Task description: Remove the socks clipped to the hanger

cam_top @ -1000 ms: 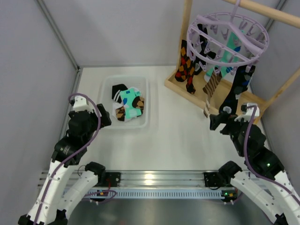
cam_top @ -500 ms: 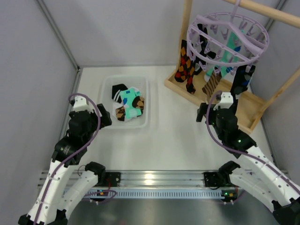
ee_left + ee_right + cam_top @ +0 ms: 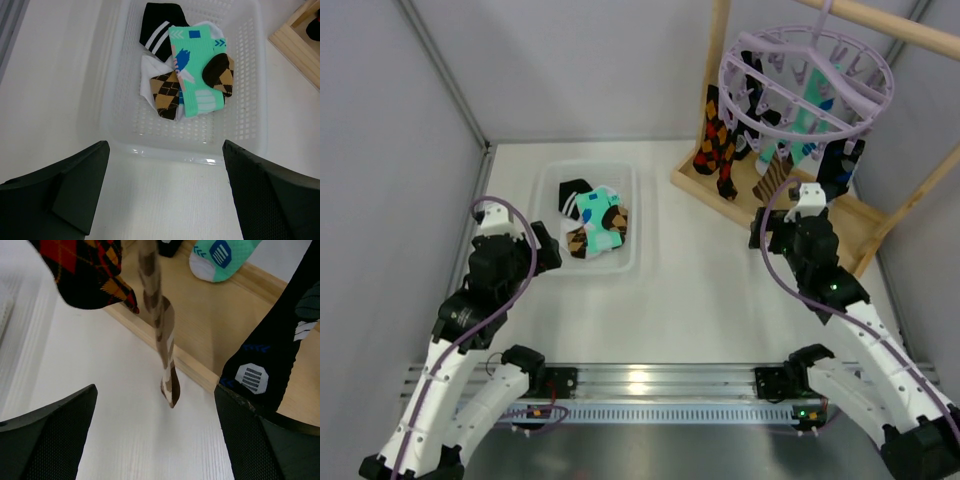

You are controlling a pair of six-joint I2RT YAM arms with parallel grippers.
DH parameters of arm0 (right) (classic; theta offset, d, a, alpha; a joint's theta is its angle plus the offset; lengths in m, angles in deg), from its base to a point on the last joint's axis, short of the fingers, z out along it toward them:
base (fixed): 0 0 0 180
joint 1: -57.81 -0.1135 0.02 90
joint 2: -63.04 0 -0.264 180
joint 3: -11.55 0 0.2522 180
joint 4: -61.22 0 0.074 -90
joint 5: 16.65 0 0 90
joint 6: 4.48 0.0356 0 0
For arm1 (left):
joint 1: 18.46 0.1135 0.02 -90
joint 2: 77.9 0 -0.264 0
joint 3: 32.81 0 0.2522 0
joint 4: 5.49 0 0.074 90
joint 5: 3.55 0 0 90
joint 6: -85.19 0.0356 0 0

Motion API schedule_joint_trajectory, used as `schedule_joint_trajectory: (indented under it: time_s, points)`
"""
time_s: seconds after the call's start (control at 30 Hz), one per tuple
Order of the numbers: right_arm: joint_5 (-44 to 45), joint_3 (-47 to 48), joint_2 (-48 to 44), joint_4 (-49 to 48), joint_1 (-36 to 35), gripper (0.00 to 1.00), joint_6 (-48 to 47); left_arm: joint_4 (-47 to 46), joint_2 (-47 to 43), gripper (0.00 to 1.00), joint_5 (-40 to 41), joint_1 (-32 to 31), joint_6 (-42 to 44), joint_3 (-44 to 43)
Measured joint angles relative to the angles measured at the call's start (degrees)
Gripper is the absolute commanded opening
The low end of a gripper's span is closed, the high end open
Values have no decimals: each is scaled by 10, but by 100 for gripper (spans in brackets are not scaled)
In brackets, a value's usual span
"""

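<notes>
The brown-white striped sock will be grabbed by its free hanging tip [image 3: 765,192] with my right gripper. Its clipped end then stays free to be removed from the hanger.
The lavender hanger [image 3: 807,78] hangs from a wooden frame at the back right, with socks clipped under it. They are a black sock with red-yellow diamonds [image 3: 717,145], a brown-white striped sock [image 3: 772,178], a teal sock [image 3: 807,120] and a dark navy sock [image 3: 835,170]. My right gripper [image 3: 798,203] is open and empty, just in front of the hanging socks. In the right wrist view the gripper [image 3: 157,435] is below the tip of the striped sock [image 3: 162,330], with the diamond sock [image 3: 87,270] to the left and the navy sock [image 3: 265,360] to the right. My left gripper [image 3: 165,200] is open and empty, just in front of the basket.
A white plastic basket [image 3: 552,200] at the back left holds several loose socks [image 3: 190,80]. The light wooden frame's tray base [image 3: 210,325] lies under the hanging socks. Grey walls close in the table on the left, back and right.
My right arm has swung in from the right and reached further toward the hanger, so its open gripper now sits under the striped sock. The left arm has barely moved.
</notes>
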Motion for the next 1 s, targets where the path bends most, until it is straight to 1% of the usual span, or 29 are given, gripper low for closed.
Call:
schedule_joint_trajectory:
  time_s: [0.1, 0.13, 0.17, 0.3, 0.4, 0.5, 0.63, 0.73, 0.8, 0.93, 1.0]
  points:
    - [-48, -2, 49, -54, 60, 90, -8, -1, 4, 98, -7, 0, 1, 0]
    - [-65, -6, 67, -80, 76, 83, -11, -1, 7, 99, -11, 0, 1, 0]
    - [-82, -11, 84, -106, 88, 79, -16, -1, 9, 98, -14, 0, 2, 0]
    - [-144, -40, 150, -211, 101, 69, -27, -1, 16, 99, -29, 0, 8, 0]
    - [-167, -76, 187, -295, 101, 46, -30, -1, 20, 99, -39, 0, 9, 0]
    - [-183, -118, 196, -362, 100, 1, -27, 0, 33, 99, -68, 0, -2, -10]
    - [-163, -151, 191, -424, 86, 0, -21, -2, 89, 99, -111, -4, -22, -74]
    - [-130, -166, 172, -452, 53, 0, -23, -9, 150, 99, -98, -43, -32, -152]
    - [-98, -174, 153, -465, 17, 0, -23, -10, 194, 99, -56, -111, -37, -208]
    - [-28, -183, 117, -473, -75, 0, -23, -17, 326, 99, 86, -334, -22, -362]
    - [6, -192, 98, -477, -119, 0, -19, -27, 386, 99, 117, -408, -7, -429]
